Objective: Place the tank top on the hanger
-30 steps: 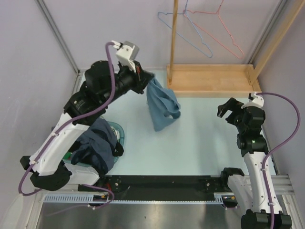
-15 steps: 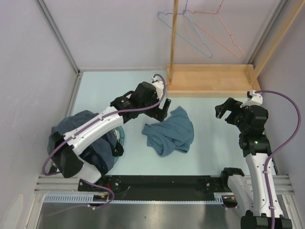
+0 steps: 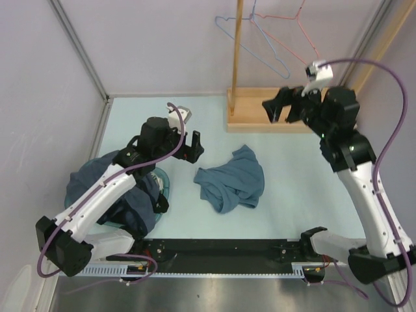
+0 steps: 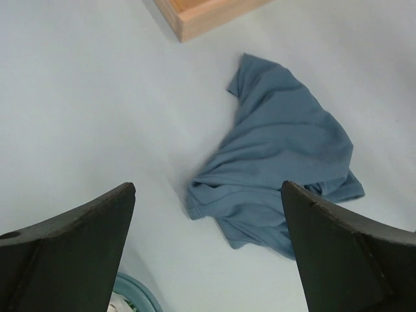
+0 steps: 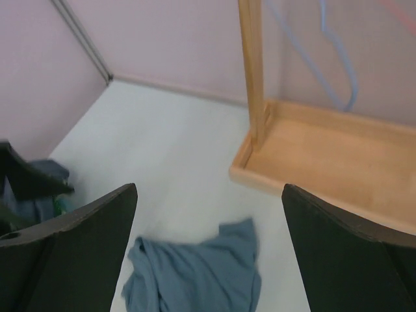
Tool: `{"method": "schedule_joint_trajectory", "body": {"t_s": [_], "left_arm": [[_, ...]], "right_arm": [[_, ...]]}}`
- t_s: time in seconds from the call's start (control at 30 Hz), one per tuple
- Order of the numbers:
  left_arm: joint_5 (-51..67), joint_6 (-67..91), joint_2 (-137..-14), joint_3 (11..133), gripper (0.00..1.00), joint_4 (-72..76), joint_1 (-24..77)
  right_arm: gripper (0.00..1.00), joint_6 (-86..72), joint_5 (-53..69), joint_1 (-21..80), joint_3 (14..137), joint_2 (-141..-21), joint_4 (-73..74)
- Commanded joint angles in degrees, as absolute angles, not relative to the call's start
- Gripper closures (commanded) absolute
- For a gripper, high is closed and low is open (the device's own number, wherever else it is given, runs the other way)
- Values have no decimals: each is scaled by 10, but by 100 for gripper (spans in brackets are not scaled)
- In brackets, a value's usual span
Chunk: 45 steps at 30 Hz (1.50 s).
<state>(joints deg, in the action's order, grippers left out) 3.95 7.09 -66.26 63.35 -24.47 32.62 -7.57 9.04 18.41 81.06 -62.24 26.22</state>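
Note:
My right gripper grabs the light-blue hanger by the end nearest that gripper next, which leaves the hanger's opposite end free to enter the tank top.
The teal-blue tank top lies crumpled on the table, held by neither gripper. My left gripper hovers open just to its left; in the left wrist view the tank top shows between and beyond the spread fingers of my left gripper. My right gripper is raised and open near the wooden rack, looking down on the tank top from above through the open right gripper. The light-blue hanger hangs on the rack, and its lower wire shows in the right wrist view.
A pink wire hanger hangs beside the blue one. The wooden rack has a post and a tray-like base. A navy heap of clothes fills a teal basket at the left. Walls enclose the table.
My left gripper opened and let the tank top fall onto the table, then drew back to the left. My right arm rose and swung toward the rack.

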Motion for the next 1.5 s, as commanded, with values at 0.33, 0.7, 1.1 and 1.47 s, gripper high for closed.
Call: {"method": "schedule_joint_trajectory", "body": {"t_s": [0.33,0.7,1.1,1.47], "left_arm": [[135,81,-635,610,0,-203,326],[162,91,-650,609,1,-199,325],[162,89,-651,608,1,-199,324],[167,92,-651,608,1,-199,324]], "right_arm": [[5,47,96,153,1413,-1031,368],[13,25,243,76,1416,-1125,275],[34,66,214,103,1420,-1147,305],[99,102,95,140,1422,-1134,325]]}}
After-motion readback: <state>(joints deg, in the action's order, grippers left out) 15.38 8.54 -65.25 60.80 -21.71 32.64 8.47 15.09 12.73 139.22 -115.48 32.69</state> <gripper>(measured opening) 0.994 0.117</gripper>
